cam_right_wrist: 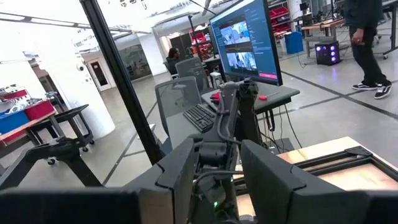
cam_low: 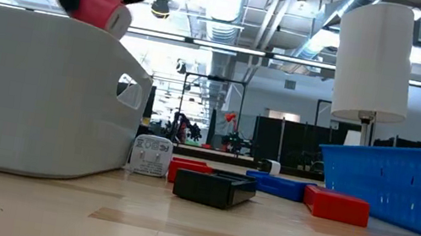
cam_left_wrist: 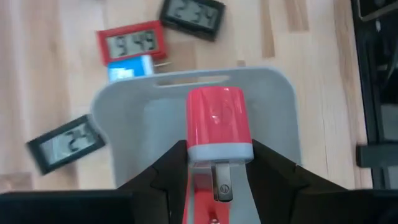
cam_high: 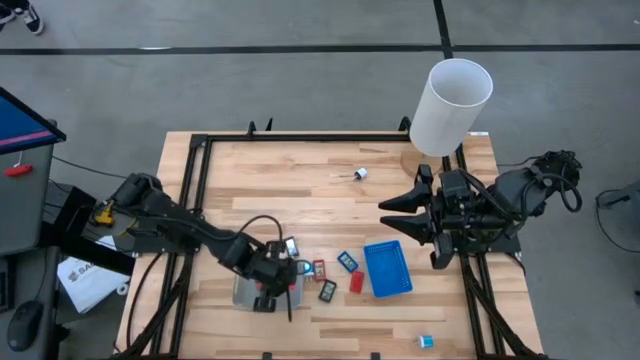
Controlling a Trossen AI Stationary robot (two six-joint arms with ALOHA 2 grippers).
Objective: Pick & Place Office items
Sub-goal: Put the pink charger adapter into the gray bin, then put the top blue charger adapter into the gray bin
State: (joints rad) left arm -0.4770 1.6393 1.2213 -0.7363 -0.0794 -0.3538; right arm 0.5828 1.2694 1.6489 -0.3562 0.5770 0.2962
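The red block with the grey end hangs above the grey tray's bottom in the left wrist view and would fall. My left gripper should stay closed on it until it is lower.
My left gripper (cam_left_wrist: 219, 163) hangs over the grey tray (cam_left_wrist: 273, 118) at the table's near left and is shut on a red block (cam_left_wrist: 217, 118) with a grey end and a metal prong. In the low view the block (cam_low: 100, 7) shows above the tray's wall (cam_low: 34, 97). Loose office items lie beside the tray: a red-framed display (cam_high: 319, 268), black displays (cam_high: 327, 290), a blue-faced one (cam_high: 347, 260) and a red block (cam_high: 356, 282). My right gripper (cam_high: 384, 216) waits raised at the right, pointing level, its fingers apart with nothing between them. My left gripper pinches the red block between its two fingers at the grey-banded end (cam_left_wrist: 219, 150), where the prong sticks out. The fingers (cam_left_wrist: 168, 168) come from above, slanting down, one on each side. The block is lifted clear above the grey tray, red end foremost.
A blue tray (cam_high: 387, 268) lies right of the loose items. A tall white cylinder (cam_high: 450, 105) stands at the far right corner. A small white bit (cam_high: 360, 174) lies mid-table toward the far side, and a cyan bit (cam_high: 427, 341) near the front edge.
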